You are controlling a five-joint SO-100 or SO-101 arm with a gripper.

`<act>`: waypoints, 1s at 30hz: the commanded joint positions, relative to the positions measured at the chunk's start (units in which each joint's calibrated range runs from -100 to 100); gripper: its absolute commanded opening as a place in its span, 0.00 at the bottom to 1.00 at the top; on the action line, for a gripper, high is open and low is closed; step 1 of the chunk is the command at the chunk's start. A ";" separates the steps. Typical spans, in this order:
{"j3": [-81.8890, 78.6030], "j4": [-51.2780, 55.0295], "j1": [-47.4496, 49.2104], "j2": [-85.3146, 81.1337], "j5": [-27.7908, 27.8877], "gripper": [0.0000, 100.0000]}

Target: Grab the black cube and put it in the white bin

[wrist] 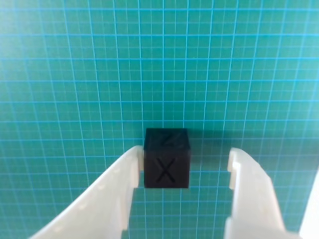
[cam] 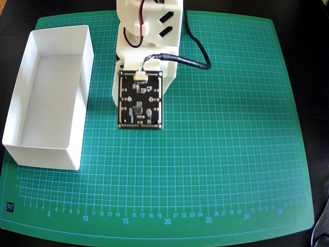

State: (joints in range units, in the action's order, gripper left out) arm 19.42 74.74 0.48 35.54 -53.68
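My gripper is to grab the black cube next, by the sides on either side of its X-marked side (wrist: 188,160), and put it in the white bin (wrist: 311,214).
In the wrist view the black cube (wrist: 167,159) rests on the green mat, with an X on its near face and a Z on top. My gripper (wrist: 185,154) is open around it. The left white finger (wrist: 127,169) touches or nearly touches the cube's left side, while the right finger (wrist: 246,174) stands a clear gap away. In the overhead view the cube and the fingers are hidden under the arm's wrist camera board (cam: 140,100). The white bin (cam: 43,157) is empty and lies along the mat's left side, to the left of the arm.
A green gridded cutting mat (cam: 221,154) covers the dark table. The arm's white body (cam: 146,31) reaches in from the top edge, with a black cable (cam: 198,56) looping to its right.
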 commanded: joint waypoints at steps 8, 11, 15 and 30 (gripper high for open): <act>2.19 -0.54 0.27 0.01 0.01 0.20; 2.19 -0.54 0.27 0.01 0.01 0.13; 2.19 -0.54 0.27 0.01 0.01 0.09; 1.37 1.42 0.27 -6.05 0.01 0.08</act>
State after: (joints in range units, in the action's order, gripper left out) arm 19.42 74.66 0.48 35.71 -53.63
